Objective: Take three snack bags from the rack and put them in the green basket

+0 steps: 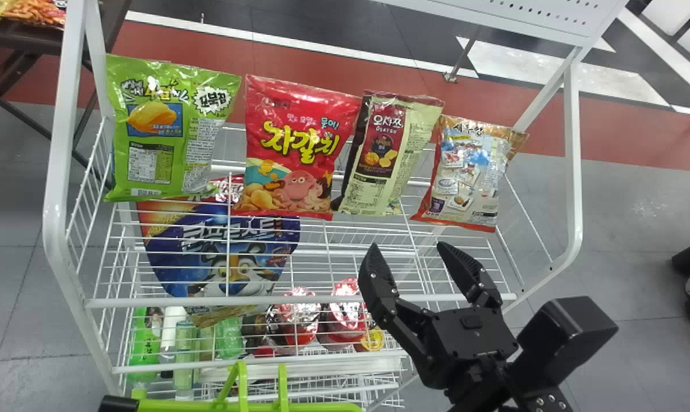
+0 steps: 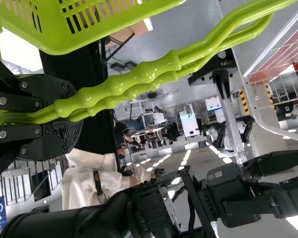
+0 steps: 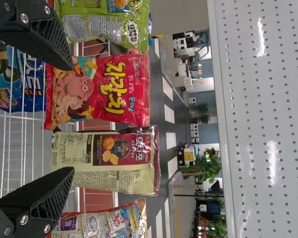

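Note:
Next, my right gripper grabs the green snack bag by its lower end (image 1: pixel 162 184) to put the bag in the green basket (image 1: pixel 253 406).
My right gripper (image 1: pixel 406 257) stands open in front of the rack, below the cream and maroon bag (image 1: pixel 379 154) and the orange-white bag (image 1: pixel 465 174). Left of these stand the red bag (image 1: pixel 299 149) and the green bag (image 1: pixel 170 129). In the right wrist view the open right gripper (image 3: pixel 72 119) has nothing between its fingers; the red bag (image 3: pixel 99 91) and the cream bag (image 3: pixel 107 158) lie beyond. In the left wrist view my left gripper (image 2: pixel 72 111) is shut on the handles (image 2: pixel 139 79) of the green basket (image 2: pixel 64 42). The head view has the basket's rim (image 1: pixel 178 406) at the bottom edge.
The white wire rack (image 1: pixel 299 299) carries the bags on its top shelf, with a blue cereal bag (image 1: pixel 224 246) below. Bottles and red-lidded cups (image 1: pixel 299 320) stand lower down. A perforated white panel (image 3: pixel 268 119) sits above the bags. A dark table (image 1: pixel 21 34) is at far left.

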